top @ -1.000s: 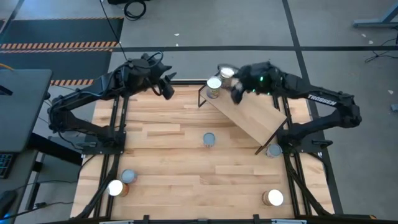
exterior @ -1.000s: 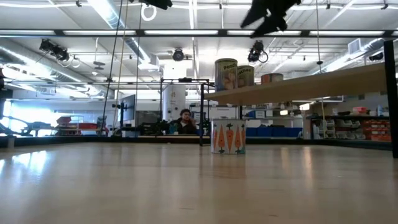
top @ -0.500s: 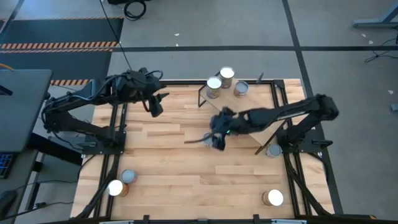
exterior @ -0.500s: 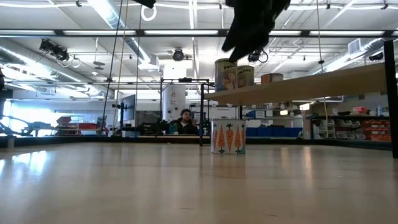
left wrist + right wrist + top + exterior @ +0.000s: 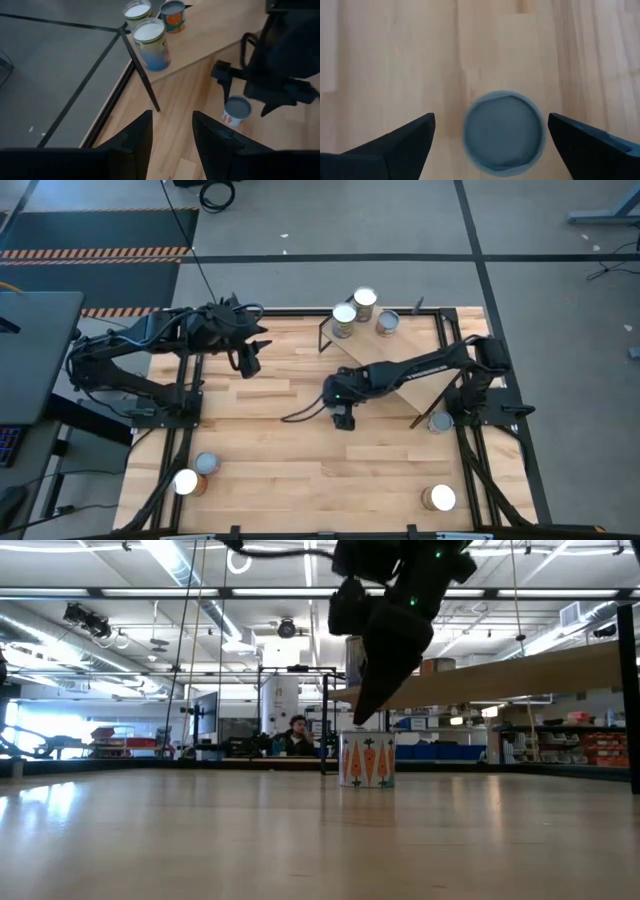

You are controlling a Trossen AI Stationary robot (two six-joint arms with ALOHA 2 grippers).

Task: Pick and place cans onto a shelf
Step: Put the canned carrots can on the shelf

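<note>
My right gripper needs to lower first and then close on the can. My fingertips are above the can's grey lid, so they would miss if I closed now.
A can with a bluish-grey top and a carrot label stands upright in the middle of the table. My right gripper hangs open just above it, one finger on either side, touching nothing. The shelf is a light plank on a black wire frame, and three cans stand on its far end. My left gripper waits open at the far left, with nothing between its fingers.
Two cans stand at the near left corner. Another can is at the near right, and one sits by the shelf's near leg. Bare wood lies between the middle can and the near edge.
My right gripper has swung from above the shelf's far end toward the table's near left and come down, tipping downward, until it is over the middle can. My left gripper has shifted a little toward the near edge and tipped downward. No can has moved.
</note>
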